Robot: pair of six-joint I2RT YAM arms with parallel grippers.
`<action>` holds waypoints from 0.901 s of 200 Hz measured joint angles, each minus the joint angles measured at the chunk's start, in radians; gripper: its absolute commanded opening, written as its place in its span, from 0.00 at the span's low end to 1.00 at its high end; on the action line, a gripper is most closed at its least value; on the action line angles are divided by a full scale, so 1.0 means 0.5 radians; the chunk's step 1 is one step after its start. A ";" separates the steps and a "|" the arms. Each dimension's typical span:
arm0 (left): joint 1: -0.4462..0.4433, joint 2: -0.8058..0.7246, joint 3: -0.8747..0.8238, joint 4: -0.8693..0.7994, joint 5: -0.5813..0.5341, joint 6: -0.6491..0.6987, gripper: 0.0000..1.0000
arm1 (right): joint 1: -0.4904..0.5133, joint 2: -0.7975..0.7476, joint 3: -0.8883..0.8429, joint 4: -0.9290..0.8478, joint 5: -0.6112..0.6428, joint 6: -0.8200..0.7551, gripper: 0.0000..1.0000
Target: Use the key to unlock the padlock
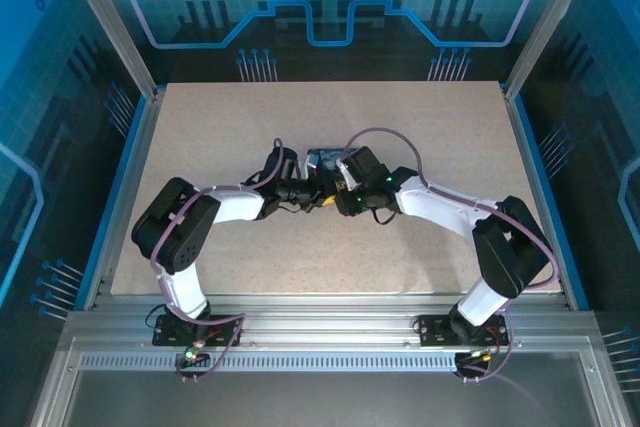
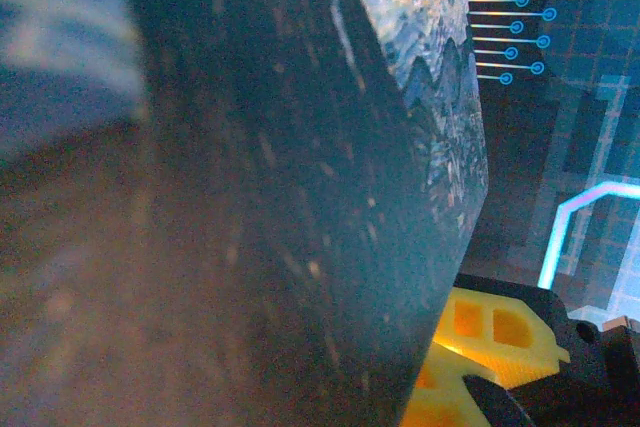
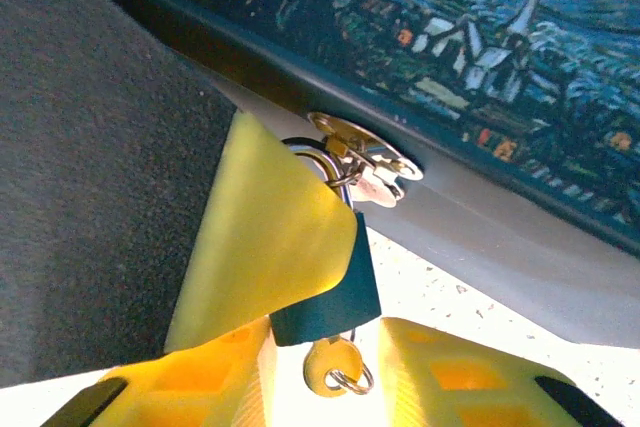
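Note:
The right gripper grabs the key by its exposed brass head (image 3: pixel 332 366) next, leaving the shackle free, to unlock the padlock (image 3: pixel 338 299).
The padlock (image 3: pixel 338 299), a small dark teal block, hangs from a metal hasp (image 3: pixel 365 162) on the night-sky painted box (image 3: pixel 450 57). The key (image 3: pixel 335 365), brass-coloured with a small ring, sticks into the padlock's underside. My right gripper (image 3: pixel 325 352) is open, with a yellow finger on each side of the key and neither touching it. One yellow finger (image 3: pixel 268 232) of my left gripper lies flat over the padlock's face, and its other finger is hidden. In the top view, the left gripper (image 1: pixel 312 190) and right gripper (image 1: pixel 338 199) meet at the box (image 1: pixel 325 159).
The box (image 2: pixel 300 197) sits very close to the left wrist camera, with a yellow finger (image 2: pixel 480 337) beside its lower corner. The speckled beige table (image 1: pixel 200 127) has a metal frame and blue walls around it. Both arms reach in from the near edge.

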 measured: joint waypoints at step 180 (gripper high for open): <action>0.005 0.001 -0.042 0.002 -0.025 0.008 0.17 | 0.022 0.066 -0.005 0.003 -0.017 -0.083 0.00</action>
